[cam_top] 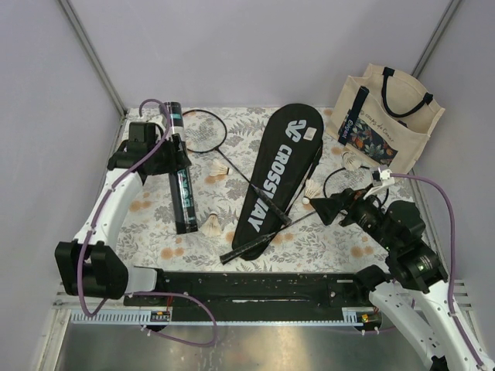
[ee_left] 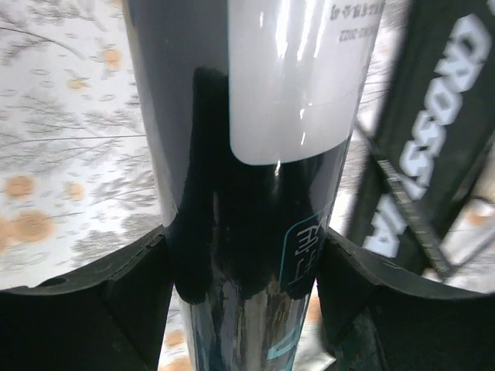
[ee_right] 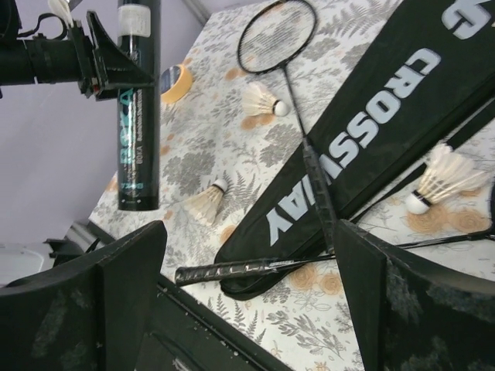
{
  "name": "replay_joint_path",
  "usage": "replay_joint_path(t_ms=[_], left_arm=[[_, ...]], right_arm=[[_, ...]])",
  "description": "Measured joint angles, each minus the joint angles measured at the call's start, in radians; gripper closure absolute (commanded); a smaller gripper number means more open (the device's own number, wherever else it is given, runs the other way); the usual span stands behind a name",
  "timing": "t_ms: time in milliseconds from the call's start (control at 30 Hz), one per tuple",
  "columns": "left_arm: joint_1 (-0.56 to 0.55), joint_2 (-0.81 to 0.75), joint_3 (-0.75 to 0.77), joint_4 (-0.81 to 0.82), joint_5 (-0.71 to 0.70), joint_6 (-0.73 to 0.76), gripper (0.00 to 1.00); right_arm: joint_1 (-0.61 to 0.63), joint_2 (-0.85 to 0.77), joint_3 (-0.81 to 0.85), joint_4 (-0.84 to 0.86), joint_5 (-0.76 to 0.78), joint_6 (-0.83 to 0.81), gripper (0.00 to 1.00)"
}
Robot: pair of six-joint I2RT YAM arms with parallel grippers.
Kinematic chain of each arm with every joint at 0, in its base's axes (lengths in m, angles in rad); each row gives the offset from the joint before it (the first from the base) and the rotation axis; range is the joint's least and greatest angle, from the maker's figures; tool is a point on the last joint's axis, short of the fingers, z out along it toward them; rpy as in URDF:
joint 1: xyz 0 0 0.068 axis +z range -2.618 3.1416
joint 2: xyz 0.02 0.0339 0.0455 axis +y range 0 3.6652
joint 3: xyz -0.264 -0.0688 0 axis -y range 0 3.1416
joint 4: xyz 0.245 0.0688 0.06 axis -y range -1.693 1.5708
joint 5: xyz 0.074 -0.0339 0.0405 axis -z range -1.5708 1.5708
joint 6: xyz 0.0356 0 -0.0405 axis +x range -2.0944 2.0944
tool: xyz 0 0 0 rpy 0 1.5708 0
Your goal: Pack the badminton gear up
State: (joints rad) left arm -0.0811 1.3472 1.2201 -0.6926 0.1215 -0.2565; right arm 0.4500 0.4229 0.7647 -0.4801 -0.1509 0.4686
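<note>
My right gripper will next open the tube for packing shuttlecocks, grabbing the black tube's end cap by its rim.
My left gripper (cam_top: pixel 175 158) (ee_left: pixel 244 255) is shut on the black tube with teal lettering (cam_top: pixel 180 185) (ee_left: pixel 255 154), one finger on each side of it. The tube also shows in the right wrist view (ee_right: pixel 139 116). The black CROSSWAY bag (cam_top: pixel 278 166) (ee_right: pixel 387 131) lies flat mid-table. One racket (cam_top: pixel 203 130) (ee_right: pixel 277 39) lies across the bag. The second racket's handle (cam_top: pixel 244 249) (ee_right: pixel 232 270) sticks out at the bag's near end. My right gripper (cam_top: pixel 321 207) (ee_right: pixel 249 232) is open and empty above that racket's shaft. Shuttlecocks lie at left (cam_top: pixel 219 171), near the tube (cam_top: pixel 210 224) (ee_right: pixel 205 202) and right of the bag (cam_top: pixel 312 188) (ee_right: pixel 445 176).
A cream tote bag with dark handles (cam_top: pixel 390 116) stands at the back right, with another shuttlecock (cam_top: pixel 352 161) in front of it. A yellow-rimmed tape roll (ee_right: pixel 176 81) lies left of the tube. A black rail (cam_top: pixel 255 286) runs along the near edge.
</note>
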Motion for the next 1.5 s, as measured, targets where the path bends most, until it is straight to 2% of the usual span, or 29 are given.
replay_joint_path(t_ms=[133, 267, 500, 567, 733, 1000, 1267, 1500], left_arm=[[0.003, -0.121, -0.11, 0.108, 0.092, -0.193, 0.52], [0.008, -0.245, -0.215, 0.208, 0.113, -0.458, 0.53], [0.016, -0.386, -0.415, 0.393, 0.143, -0.912, 0.6], [0.016, -0.425, -0.484, 0.425, 0.149, -1.033, 0.6], [0.012, -0.542, -0.597, 0.433, 0.144, -1.229, 0.6], [-0.012, -0.727, -0.646, 0.412, 0.081, -1.4, 0.61], [-0.019, -0.727, -0.705, 0.388, 0.071, -1.449, 0.62], [-0.024, -0.728, -0.713, 0.38, 0.065, -1.453, 0.62]], right_arm=[[0.0, 0.002, -0.079, 0.116, -0.082, 0.027, 0.08], [0.001, 0.027, -0.157, 0.251, -0.141, 0.052, 0.12], [0.006, 0.101, -0.275, 0.501, -0.2, 0.092, 0.24], [0.016, 0.115, -0.324, 0.596, -0.223, 0.116, 0.27], [0.067, 0.17, -0.398, 0.776, -0.248, 0.153, 0.37], [0.209, 0.366, -0.399, 1.022, -0.225, 0.197, 0.43], [0.343, 0.519, -0.346, 1.114, -0.176, 0.212, 0.44], [0.372, 0.568, -0.293, 1.141, -0.12, 0.213, 0.52]])
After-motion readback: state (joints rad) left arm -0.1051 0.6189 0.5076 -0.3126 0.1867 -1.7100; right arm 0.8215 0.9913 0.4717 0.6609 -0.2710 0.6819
